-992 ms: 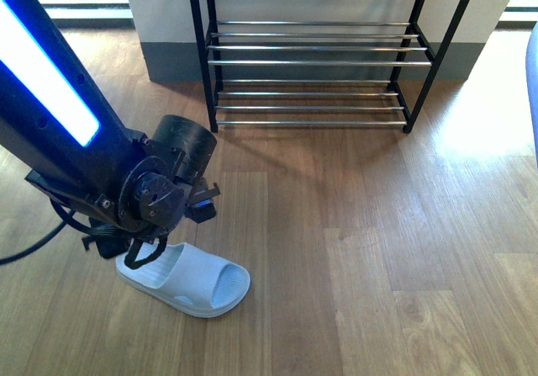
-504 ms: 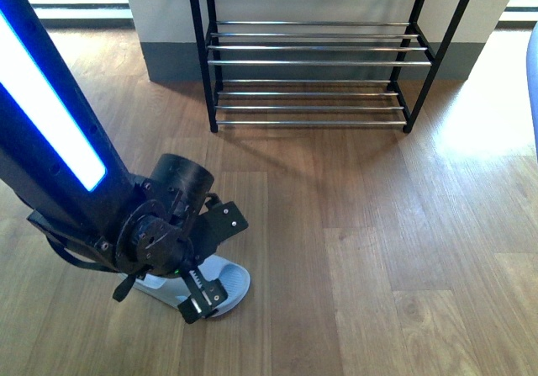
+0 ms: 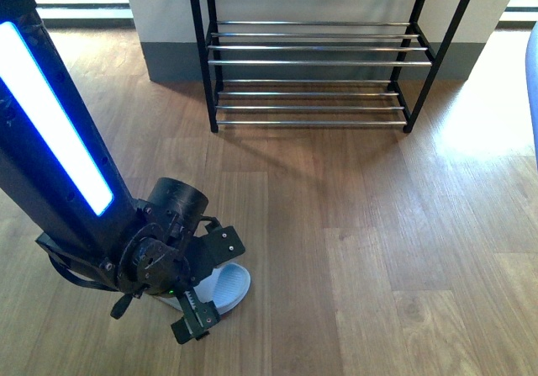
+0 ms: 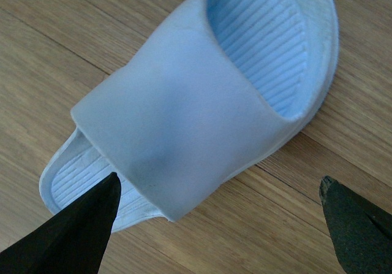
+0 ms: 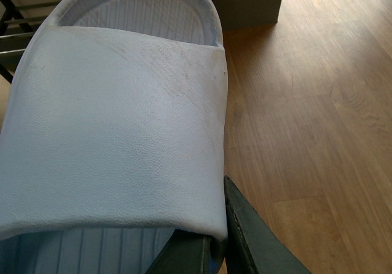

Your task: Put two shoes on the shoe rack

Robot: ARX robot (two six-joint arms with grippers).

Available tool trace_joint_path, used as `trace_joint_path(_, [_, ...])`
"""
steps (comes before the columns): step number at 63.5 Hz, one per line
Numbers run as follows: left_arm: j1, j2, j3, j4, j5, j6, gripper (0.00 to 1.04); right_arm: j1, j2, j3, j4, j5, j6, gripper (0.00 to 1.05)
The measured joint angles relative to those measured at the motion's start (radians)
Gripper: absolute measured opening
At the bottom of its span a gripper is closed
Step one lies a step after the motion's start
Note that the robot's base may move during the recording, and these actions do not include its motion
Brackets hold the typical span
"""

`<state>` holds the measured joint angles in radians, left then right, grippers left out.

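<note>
I need to grab the slide by the strap's heel-side edge (image 4: 124, 171) with my left gripper next, since the strap arches up while the slide's sole (image 4: 86, 177) lies flat on the floor.
One pale blue slide (image 3: 233, 282) lies on the wood floor at the lower left, mostly covered by my left arm. My left gripper (image 3: 204, 294) hangs just over it, open. In the left wrist view the slide (image 4: 202, 102) fills the picture, with the left gripper (image 4: 220, 225) spread wide over its strap edge, not touching it. My right gripper (image 5: 211, 249) is shut on the strap edge of the other pale blue slide (image 5: 116, 133) and holds it off the floor. The black and chrome shoe rack (image 3: 311, 63) stands at the back, its tiers bare. The grey sneakers are out of view.
A wall with a grey skirting (image 3: 172, 60) runs behind the rack. The rack's bars (image 5: 12, 16) and the skirting corner (image 5: 248, 4) show past the held slide. A blue edge (image 3: 533, 82) shows at the far right. Wood floor (image 3: 378, 225) lies between slide and rack.
My left arm has lowered and moved toward the near edge, its wrist turned. Its gripper now covers most of the slide on the floor, which has not visibly moved.
</note>
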<state>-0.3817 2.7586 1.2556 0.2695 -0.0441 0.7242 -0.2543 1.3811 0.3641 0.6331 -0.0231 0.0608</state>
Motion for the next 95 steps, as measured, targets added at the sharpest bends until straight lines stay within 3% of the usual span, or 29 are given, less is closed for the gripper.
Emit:
trace_joint_path(31, [0.071, 0.039, 0.076, -0.105, -0.017, 0.014, 0.95, 0.0, 0.0, 0.0, 0.0, 0.0, 0.0, 0.01])
trace_joint_path(72, [0.065, 0.127, 0.153, -0.134, -0.027, 0.01, 0.95, 0.0, 0.0, 0.0, 0.0, 0.0, 0.0, 0.01])
trace_joint_path(95, [0.043, 0.127, 0.16, -0.146, -0.005, -0.085, 0.45, 0.0, 0.0, 0.0, 0.0, 0.0, 0.0, 0.01])
